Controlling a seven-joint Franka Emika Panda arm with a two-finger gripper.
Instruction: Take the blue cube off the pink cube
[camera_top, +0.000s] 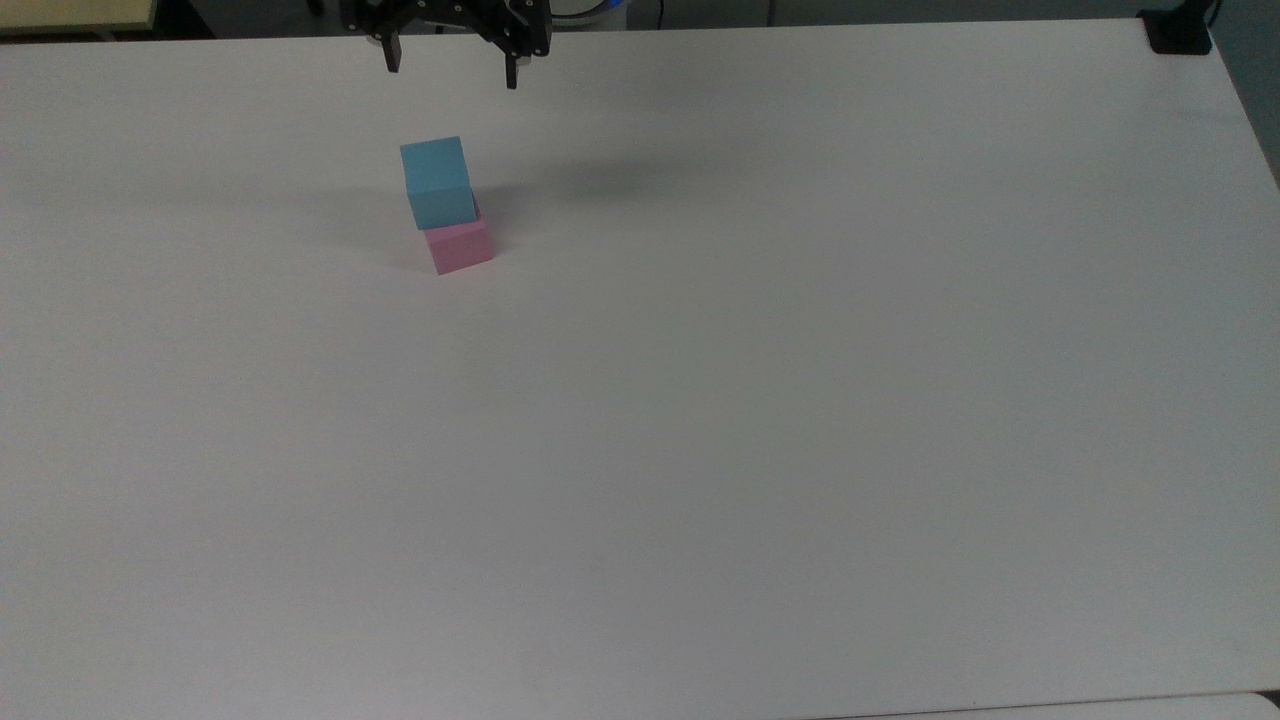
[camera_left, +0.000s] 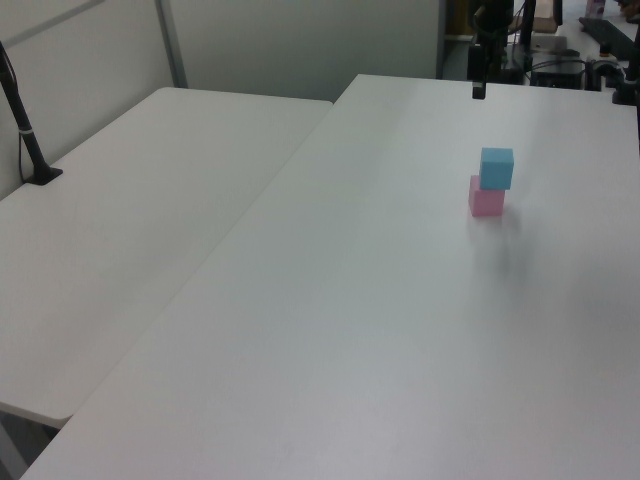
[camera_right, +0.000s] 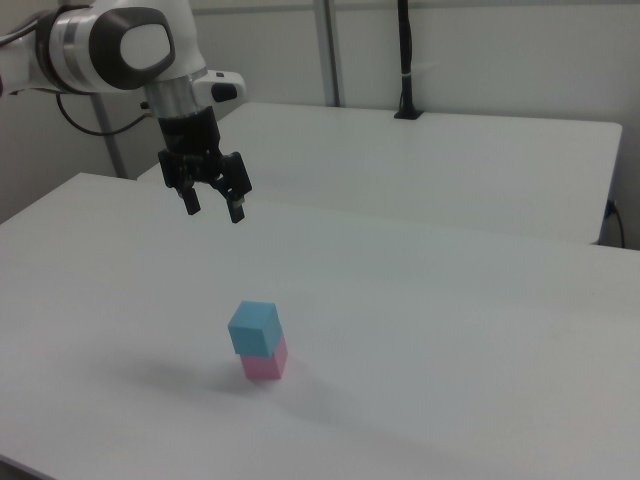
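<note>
My gripper should next grab the blue cube by its opposite sides, and then it can lift the blue cube off the pink cube (camera_left: 486, 199).
A light blue cube (camera_top: 437, 182) sits on top of a pale pink cube (camera_top: 460, 246) on the white table, slightly twisted against it. The same stack appears as the blue cube (camera_left: 496, 167) over the pink cube (camera_left: 486, 199), and as the blue cube (camera_right: 253, 328) over the pink cube (camera_right: 266, 364). My gripper (camera_top: 451, 64) hangs in the air near the table's far edge in the top view, open, nothing between its fingers. In the right view the gripper (camera_right: 213, 206) is well above and to the left of the stack.
A second white table (camera_left: 120, 220) adjoins on the left view's left, with a black post (camera_left: 25, 125) clamped to it. Another black clamp (camera_top: 1178, 30) sits at the top view's upper right corner. Wide bare tabletop (camera_top: 700, 420) surrounds the cubes.
</note>
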